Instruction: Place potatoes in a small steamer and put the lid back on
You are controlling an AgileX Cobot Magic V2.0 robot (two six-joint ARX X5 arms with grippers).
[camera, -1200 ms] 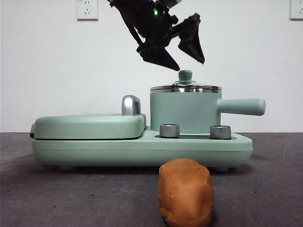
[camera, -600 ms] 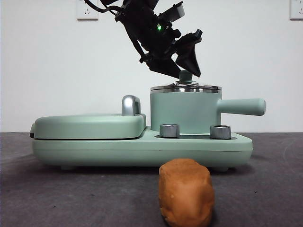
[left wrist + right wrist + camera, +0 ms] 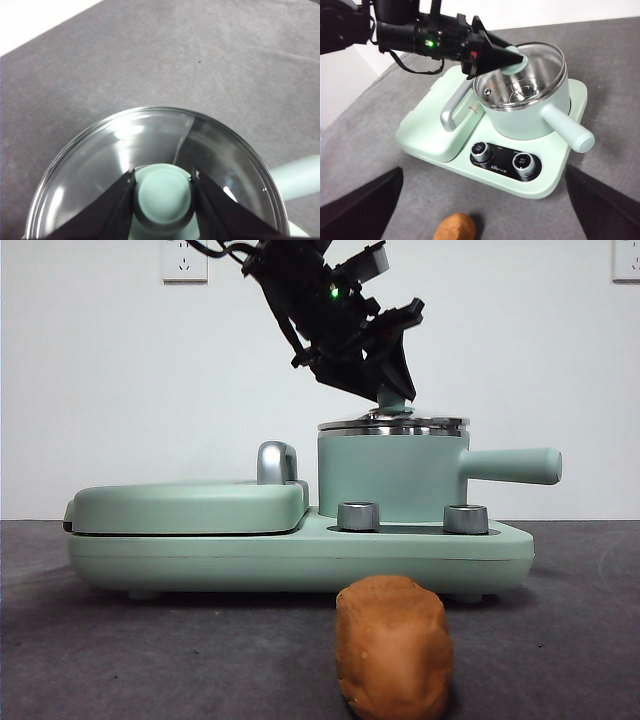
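My right gripper is to grip the orange-brown potato next by its rounded body (image 3: 393,645) and place it in the small steamer (image 3: 390,475).
The mint-green small steamer (image 3: 390,475) stands on the right of its base, handle (image 3: 510,465) pointing right. The glass lid (image 3: 430,424) rests on its steel rim. My left gripper (image 3: 391,392) comes down from the upper left and is shut on the lid's green knob (image 3: 162,192), one jaw on each side. The glass of the lid (image 3: 120,145) shows below it in the left wrist view. The orange-brown potato (image 3: 391,645) lies on the table in front of the base, also in the right wrist view (image 3: 454,227). My right gripper (image 3: 485,215) is open and empty, high above the potato.
The flat green griddle cover (image 3: 190,505) lies closed on the left of the base (image 3: 300,555), with a steel hinge handle (image 3: 276,462). Two steel dials (image 3: 358,516) sit on the base front. Dark grey table (image 3: 150,660) all round; white wall behind.
My left gripper has come down from above the lid and its jaws have closed onto the knob. The potato and steamer have not moved.
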